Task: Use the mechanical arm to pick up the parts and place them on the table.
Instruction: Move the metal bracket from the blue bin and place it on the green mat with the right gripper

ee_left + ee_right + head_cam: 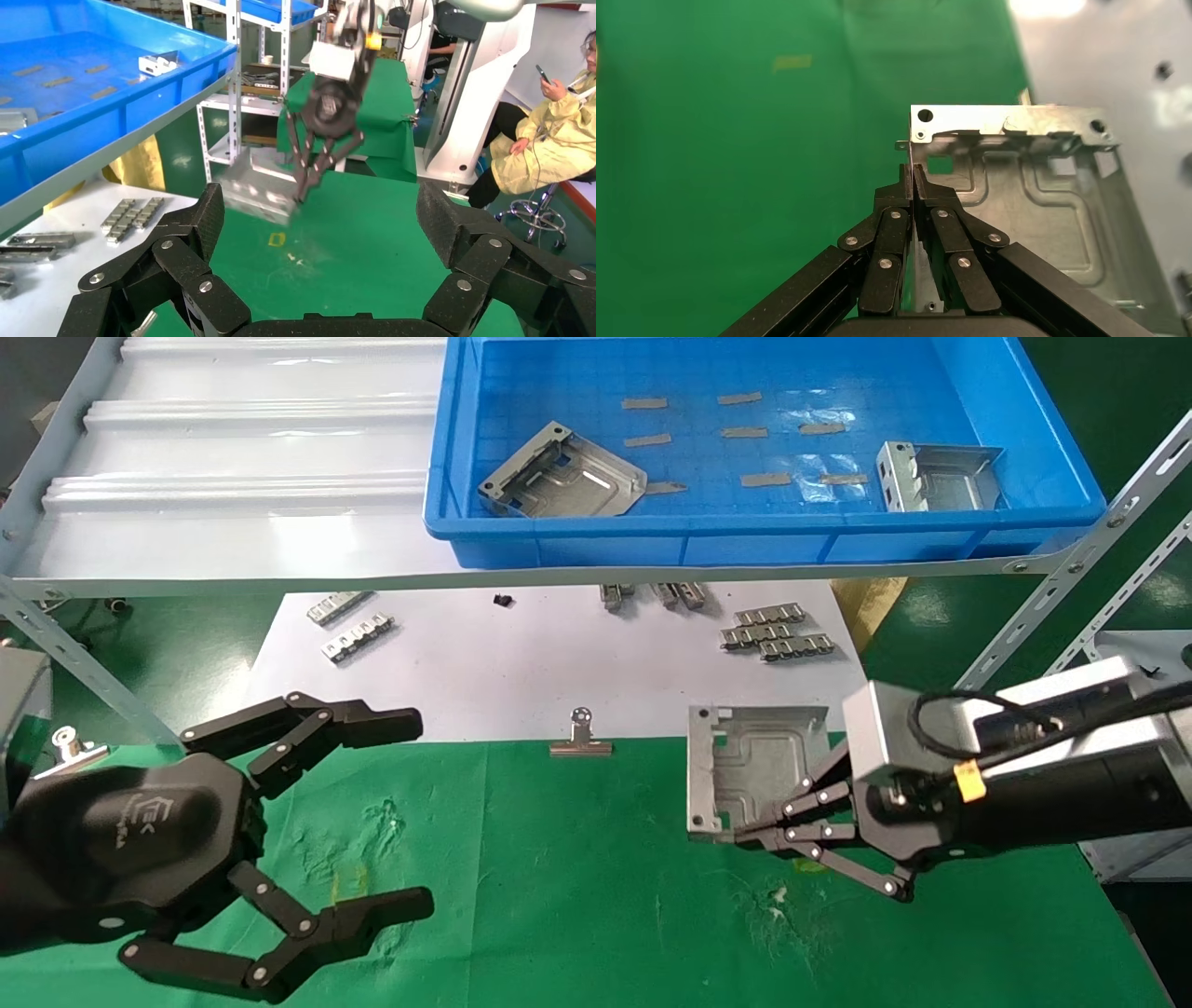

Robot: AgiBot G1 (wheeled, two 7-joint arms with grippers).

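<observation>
The grey part's far edge [765, 710] [1138, 214] hangs over the white sheet, so I should first move the grey part onto the green table and only then let go of it with my right gripper.
My right gripper [745, 836] [914, 172] is shut on the folded edge of one grey part [754, 775] [1032, 203]. It holds the part well above the green cloth [577, 896] near the white sheet's edge. In the left wrist view that part [256, 193] hangs blurred under the right gripper [302, 193]. Two more parts [563, 475] [936, 477] lie in the blue bin [745, 537] on the shelf. My left gripper [416, 812] [323, 207] hovers open over the table's left side, nothing between its fingers.
A white sheet [521, 663] behind the green cloth carries ridged metal strips [773, 631] [358, 626]. A binder clip [580, 738] sits at the cloth's back edge. Slanted shelf struts [1071, 561] stand at the right. A seated person [555, 133] is beyond the table.
</observation>
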